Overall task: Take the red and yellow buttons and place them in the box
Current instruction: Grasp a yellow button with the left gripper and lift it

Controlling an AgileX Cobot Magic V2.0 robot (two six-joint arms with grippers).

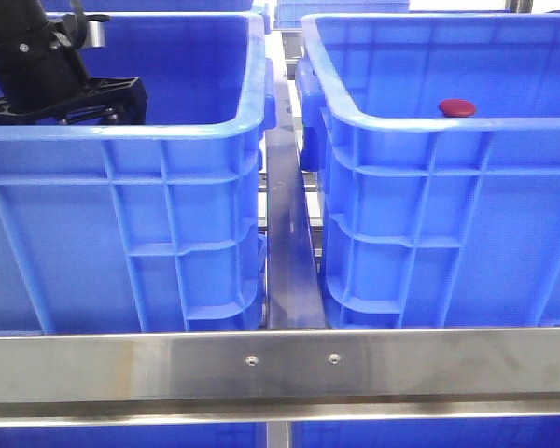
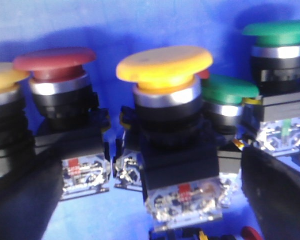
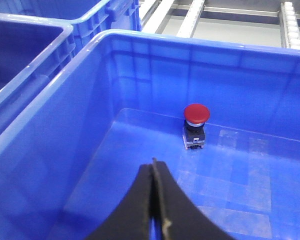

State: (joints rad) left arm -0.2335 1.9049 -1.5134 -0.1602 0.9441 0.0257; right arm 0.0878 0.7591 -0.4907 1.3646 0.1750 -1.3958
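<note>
My left gripper's fingers are on either side of the black and clear base under the yellow cap (image 2: 165, 62), so they should close and would hold it.
In the left wrist view my left gripper (image 2: 150, 200) is open, its dark fingers (image 2: 20, 200) on either side of a yellow button (image 2: 165, 65) standing on its black and clear base. A red button (image 2: 55, 60) stands beside it, and another yellow button (image 2: 2, 77) sits at the picture's edge. In the front view the left gripper (image 1: 84, 110) is down inside the left crate (image 1: 121, 133). The box (image 1: 429, 126) on the right holds one red button (image 1: 456, 107). My right gripper (image 3: 153, 162) is shut and empty above the box (image 3: 190, 42), short of that red button (image 3: 196, 114).
Two green buttons (image 2: 230, 90) (image 2: 280, 32) stand close by the yellow one in the left crate. A metal rail (image 1: 280, 359) runs across the front, and a gap with a metal strip (image 1: 287, 252) separates the crates. More blue crates (image 3: 20, 55) stand beyond.
</note>
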